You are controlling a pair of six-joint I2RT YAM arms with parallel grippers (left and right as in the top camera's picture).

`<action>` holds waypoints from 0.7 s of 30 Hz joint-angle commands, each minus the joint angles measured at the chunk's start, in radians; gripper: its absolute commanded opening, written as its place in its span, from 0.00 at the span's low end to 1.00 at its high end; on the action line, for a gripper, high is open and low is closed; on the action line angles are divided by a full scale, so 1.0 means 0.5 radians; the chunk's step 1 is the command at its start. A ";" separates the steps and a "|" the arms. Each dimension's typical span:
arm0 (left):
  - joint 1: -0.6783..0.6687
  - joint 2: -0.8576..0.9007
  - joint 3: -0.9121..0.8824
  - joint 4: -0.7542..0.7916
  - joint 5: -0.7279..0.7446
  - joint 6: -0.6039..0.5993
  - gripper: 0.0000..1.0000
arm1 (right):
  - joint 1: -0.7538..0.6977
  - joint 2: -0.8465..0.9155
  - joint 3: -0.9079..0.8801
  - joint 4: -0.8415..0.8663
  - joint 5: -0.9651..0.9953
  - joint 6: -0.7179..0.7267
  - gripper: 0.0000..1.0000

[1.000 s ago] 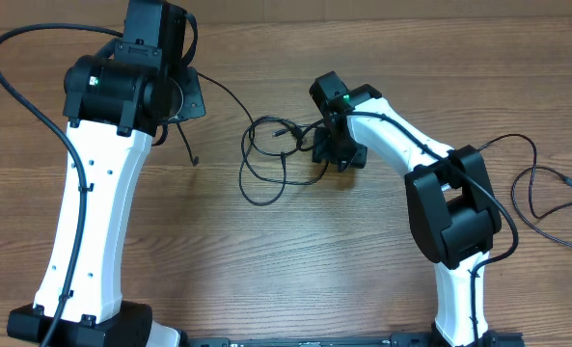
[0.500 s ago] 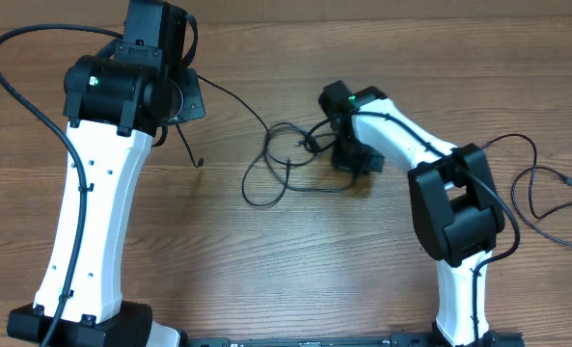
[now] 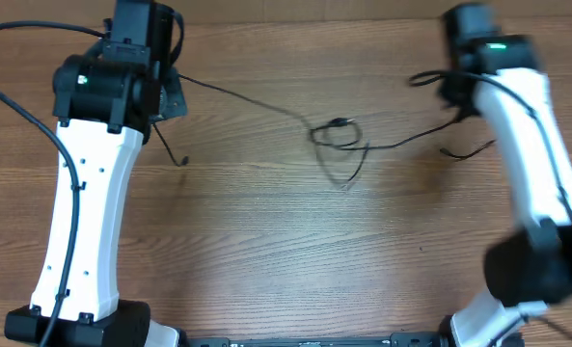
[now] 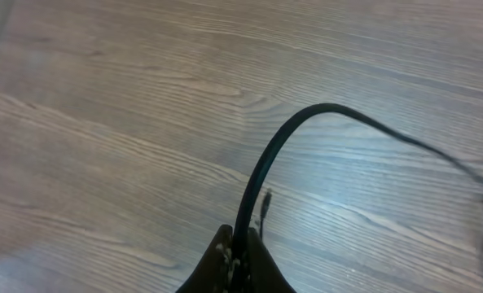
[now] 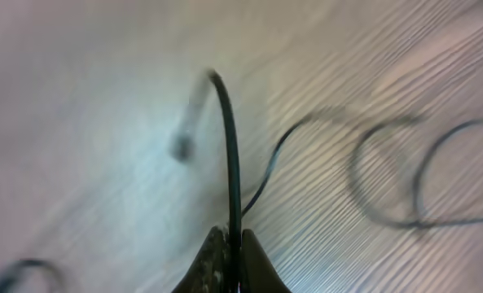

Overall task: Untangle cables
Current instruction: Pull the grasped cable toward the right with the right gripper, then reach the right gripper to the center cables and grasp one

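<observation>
My left gripper opens next, since the plug end [image 3: 183, 161] [image 4: 266, 198] hangs over open tabletop away from the tangled loop. If released, the cord would land there.
The cables [image 3: 339, 135] are thin black cords drawn out in a line across the wood table, with a small tangled loop in the middle. One strand runs left to my left gripper [image 4: 239, 254], which is shut on it. That cord [image 4: 306, 114] arches up and away to the right, and a small plug end [image 4: 264, 202] hangs beside it. My right gripper [image 5: 233, 248] is shut on another thin strand [image 5: 229, 138], blurred by motion. Loose loops [image 5: 404, 179] lie beyond it. In the overhead view both sets of fingers are hidden under the wrists.
The left arm [image 3: 88, 193] stands along the table's left side with its thick black supply cable [image 3: 35, 120] looping out to the left. The right arm [image 3: 531, 125] stretches up the right side. A loose cord end [image 3: 469, 149] lies beside it.
My right gripper has shut on a strand and swung far to the right and back, pulling the wide loops into a small tight tangle. The left arm has shifted slightly left.
</observation>
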 commanded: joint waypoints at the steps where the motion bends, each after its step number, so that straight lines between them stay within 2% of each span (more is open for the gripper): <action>1: 0.050 0.014 0.027 -0.002 -0.066 -0.087 0.04 | -0.082 -0.185 0.061 0.019 0.107 -0.150 0.04; 4: 0.082 0.014 0.027 -0.014 -0.118 -0.140 0.05 | -0.181 -0.266 0.061 0.027 0.242 -0.153 0.04; 9: 0.143 0.014 0.027 -0.068 -0.439 -0.394 0.04 | -0.353 -0.284 0.061 0.034 0.252 -0.153 0.04; 12: 0.149 0.014 0.027 -0.049 -0.195 -0.425 0.04 | -0.401 -0.283 0.060 0.049 -0.129 -0.158 0.04; 15: 0.132 0.015 0.027 -0.034 0.083 -0.371 0.04 | -0.396 -0.278 0.055 0.117 -0.861 -0.487 0.19; 18: 0.124 0.015 0.027 0.014 0.465 -0.087 0.04 | -0.352 -0.253 0.055 0.134 -1.496 -0.832 0.45; 19: 0.121 0.015 0.027 0.018 0.570 0.011 0.04 | -0.333 -0.240 0.055 0.131 -1.608 -0.887 0.53; 20: 0.120 0.015 0.027 0.016 0.635 0.072 0.04 | -0.312 -0.227 0.055 0.129 -1.666 -0.928 0.56; 21: 0.114 0.015 0.027 0.015 0.651 0.100 0.10 | -0.281 -0.207 0.050 0.124 -1.669 -0.925 0.59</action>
